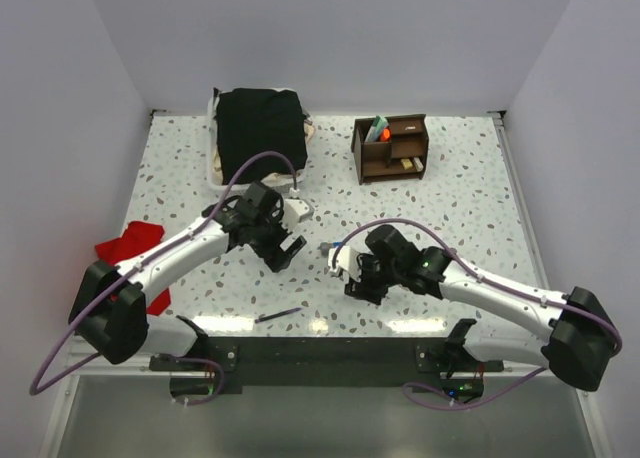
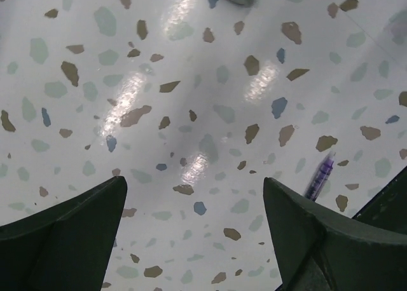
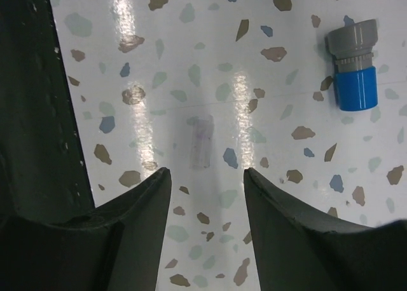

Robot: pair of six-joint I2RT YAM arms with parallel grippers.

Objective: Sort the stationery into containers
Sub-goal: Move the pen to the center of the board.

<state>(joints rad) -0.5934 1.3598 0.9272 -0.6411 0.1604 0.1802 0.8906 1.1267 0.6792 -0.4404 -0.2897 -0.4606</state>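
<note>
The left gripper grabs the purple pen by the middle of its body (image 1: 278,315) next. That leaves the pen's tip free to take the clear cap.
The dark brown wooden organiser (image 1: 390,148) stands at the back right, with a green pen and an orange-capped marker (image 1: 378,130) in its left compartment. The blue-grey sharpener (image 1: 327,249) lies on the table between my grippers; it also shows in the right wrist view (image 3: 353,65). A small clear cap (image 3: 202,142) lies just ahead of my right gripper (image 3: 206,171), which is open and empty. My left gripper (image 2: 194,183) is open and empty above bare table. A dark purple-blue pen (image 2: 320,175) lies to its right, near the front edge (image 1: 278,316).
A black cloth (image 1: 260,133) fills a white basket at the back left. A red cloth (image 1: 130,253) lies at the left edge under the left arm. A black strip (image 1: 320,353) runs along the table's near edge.
</note>
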